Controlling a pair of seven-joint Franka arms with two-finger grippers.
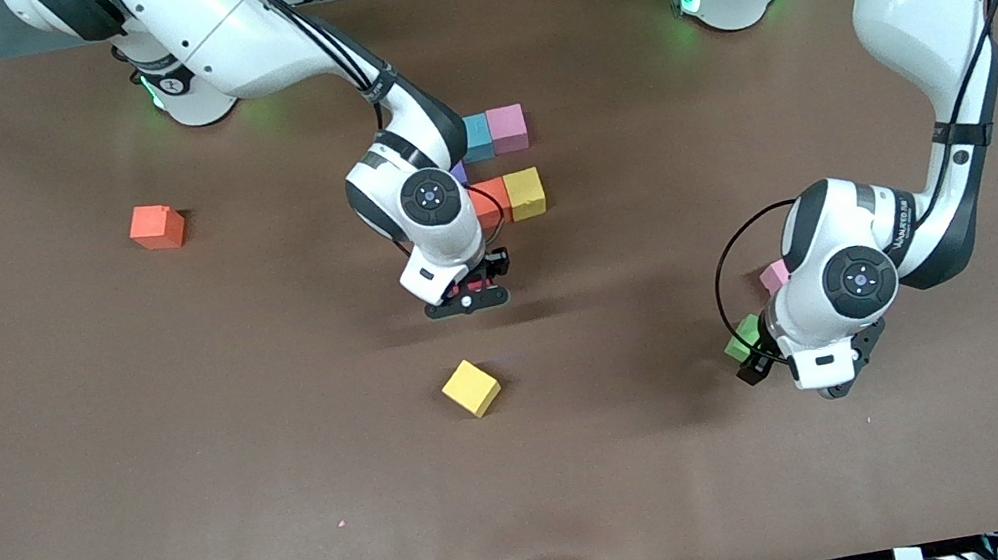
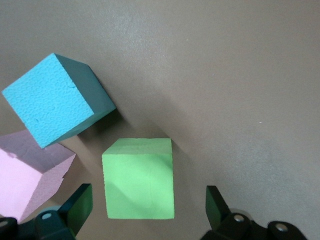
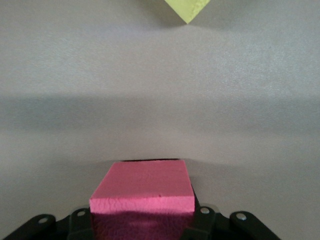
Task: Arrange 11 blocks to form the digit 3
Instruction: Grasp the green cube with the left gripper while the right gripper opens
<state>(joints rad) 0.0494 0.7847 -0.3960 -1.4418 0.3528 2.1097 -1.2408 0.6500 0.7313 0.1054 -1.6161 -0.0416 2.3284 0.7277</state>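
Note:
My fingers are above the green block and short of it, so my left gripper should go lower before it closes on the block.
My right gripper is shut on a red-pink block and hangs over bare table between a cluster of blocks and a loose yellow block. The cluster holds teal, pink, purple, orange-red and yellow blocks, partly hidden by the right arm. My left gripper stands open toward the left arm's end. A green block lies in the gap between its fingers and touches neither. A teal block and a pale pink block lie beside it.
An orange block lies alone toward the right arm's end of the brown table. In the front view the left hand partly covers the green block and the pale pink one.

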